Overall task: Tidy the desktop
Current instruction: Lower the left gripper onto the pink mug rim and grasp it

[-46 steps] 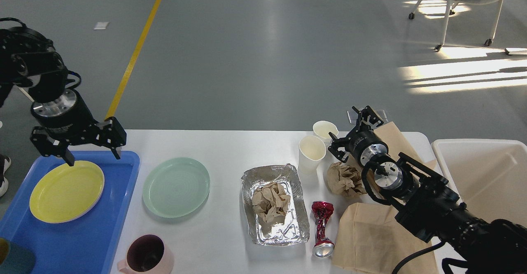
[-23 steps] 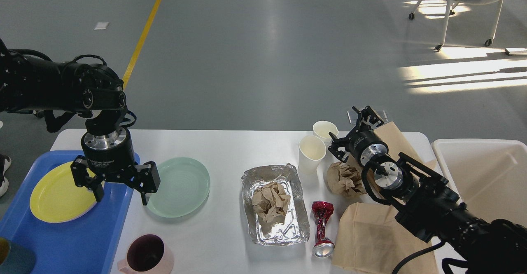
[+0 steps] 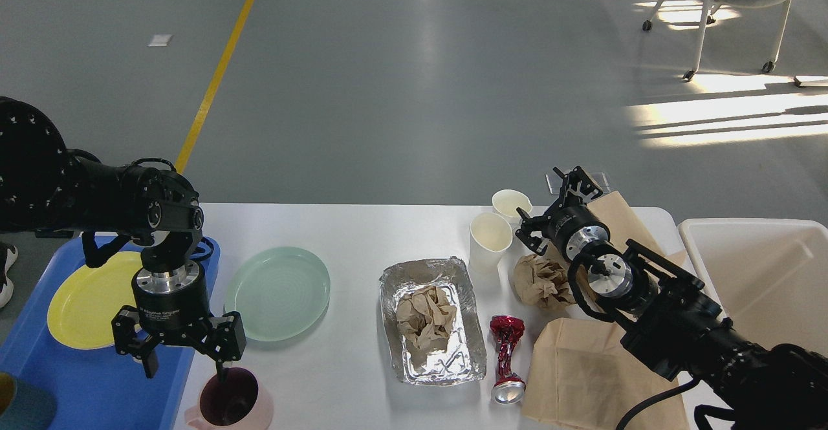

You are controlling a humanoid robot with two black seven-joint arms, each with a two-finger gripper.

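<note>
My left gripper grabs the pink mug's rim (image 3: pixel 246 376) next, to tidy the mug away into the blue tray (image 3: pixel 116 379).
The white desktop (image 3: pixel 362 236) holds a pale green plate (image 3: pixel 277 292), a pink mug (image 3: pixel 233 401) at the front edge, a foil tray (image 3: pixel 466 352) with crumpled paper (image 3: pixel 425 317), a crushed red can (image 3: pixel 506 359), two paper cups (image 3: pixel 490 239) (image 3: pixel 511 204) and a brown paper ball (image 3: pixel 542 280). My left gripper (image 3: pixel 185 366) hangs open, pointing down, just above the mug's left rim; one fingertip (image 3: pixel 222 370) is at the rim. My right gripper (image 3: pixel 546 205) stands open beside the far cup, holding nothing.
A blue tray (image 3: pixel 97 385) at the left carries a yellow plate (image 3: pixel 84 301) and a teal cup (image 3: pixel 19 407). Flat brown paper bags (image 3: pixel 582 372) (image 3: pixel 621 216) lie under my right arm. A white bin (image 3: pixel 763 275) stands at the right edge.
My left arm has swung from above the yellow plate toward me and right, and now hovers over the pink mug. The right arm has not moved.
</note>
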